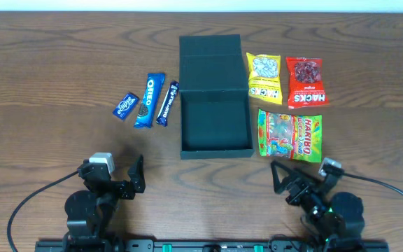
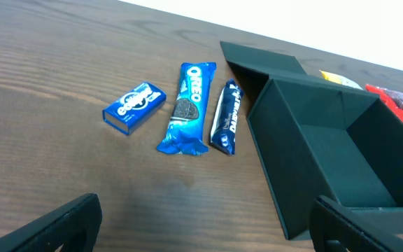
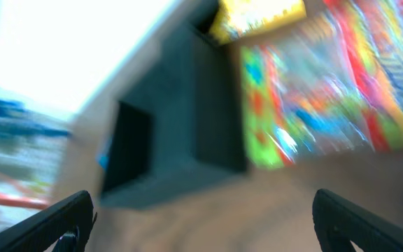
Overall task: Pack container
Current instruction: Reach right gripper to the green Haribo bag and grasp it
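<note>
The Haribo bag needs to be packed into the container (image 1: 214, 122). My right gripper should grab the bag at its middle (image 1: 290, 136) next, drawing its ends inward.
The dark teal container (image 1: 214, 122) stands open and empty at the table's middle, its flap lid (image 1: 210, 63) folded back behind it. It also shows in the left wrist view (image 2: 327, 154) and, blurred, in the right wrist view (image 3: 166, 133). Left of it lie a small blue packet (image 1: 125, 106), an Oreo packet (image 1: 149, 100) and a dark blue bar (image 1: 166, 103). Right of it lie a yellow packet (image 1: 264, 78), a red Hacks packet (image 1: 304, 82) and a Haribo bag (image 1: 290, 134). My left gripper (image 1: 133, 180) and right gripper (image 1: 280, 183) are open and empty near the front edge.
The wooden table (image 1: 61, 63) runs to a pale wall at the back. Black cables curve from both arm bases (image 1: 26, 203) at the front.
</note>
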Robot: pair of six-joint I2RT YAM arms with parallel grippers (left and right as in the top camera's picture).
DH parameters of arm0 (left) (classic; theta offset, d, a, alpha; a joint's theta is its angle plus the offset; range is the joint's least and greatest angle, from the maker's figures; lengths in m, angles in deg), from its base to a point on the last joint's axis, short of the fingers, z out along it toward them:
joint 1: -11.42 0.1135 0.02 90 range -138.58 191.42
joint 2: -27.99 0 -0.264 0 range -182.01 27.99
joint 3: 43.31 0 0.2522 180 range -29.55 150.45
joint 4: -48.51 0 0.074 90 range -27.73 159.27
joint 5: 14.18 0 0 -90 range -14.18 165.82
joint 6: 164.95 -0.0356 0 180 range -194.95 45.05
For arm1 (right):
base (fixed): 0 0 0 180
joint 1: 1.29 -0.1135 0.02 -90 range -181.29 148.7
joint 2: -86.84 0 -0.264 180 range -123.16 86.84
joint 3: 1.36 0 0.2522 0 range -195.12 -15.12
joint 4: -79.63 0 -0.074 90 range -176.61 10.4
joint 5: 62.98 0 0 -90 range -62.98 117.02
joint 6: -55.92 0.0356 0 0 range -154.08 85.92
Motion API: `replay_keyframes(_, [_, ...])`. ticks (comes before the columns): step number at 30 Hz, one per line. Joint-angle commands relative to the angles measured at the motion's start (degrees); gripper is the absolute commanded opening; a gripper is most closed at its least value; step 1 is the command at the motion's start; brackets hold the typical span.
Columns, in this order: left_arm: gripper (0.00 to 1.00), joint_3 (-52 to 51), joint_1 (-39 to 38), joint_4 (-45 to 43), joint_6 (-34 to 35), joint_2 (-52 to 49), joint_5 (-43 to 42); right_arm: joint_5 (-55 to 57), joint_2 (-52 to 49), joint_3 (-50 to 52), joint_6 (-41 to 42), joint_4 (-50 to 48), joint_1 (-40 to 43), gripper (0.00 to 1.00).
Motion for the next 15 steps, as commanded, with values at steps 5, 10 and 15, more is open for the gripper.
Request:
replay_keyframes(5, [0.95,-1.31,0.35,-0.20,0.20,0.46,0.15,-3.87,-3.61,-0.81,-2.51,-13.81,0.39,0.99])
replay_keyframes(10, [0.95,-1.31,0.35,-0.20,0.20,0.46,0.15,-3.19,-17.84,-6.21,-10.21,-13.55,0.46,0.99])
replay_keyframes(15, [0.95,-1.31,0.35,-0.20,0.20,0.46,0.15,4.02,-35.60,-14.56,-12.04,-12.39,0.46,0.99])
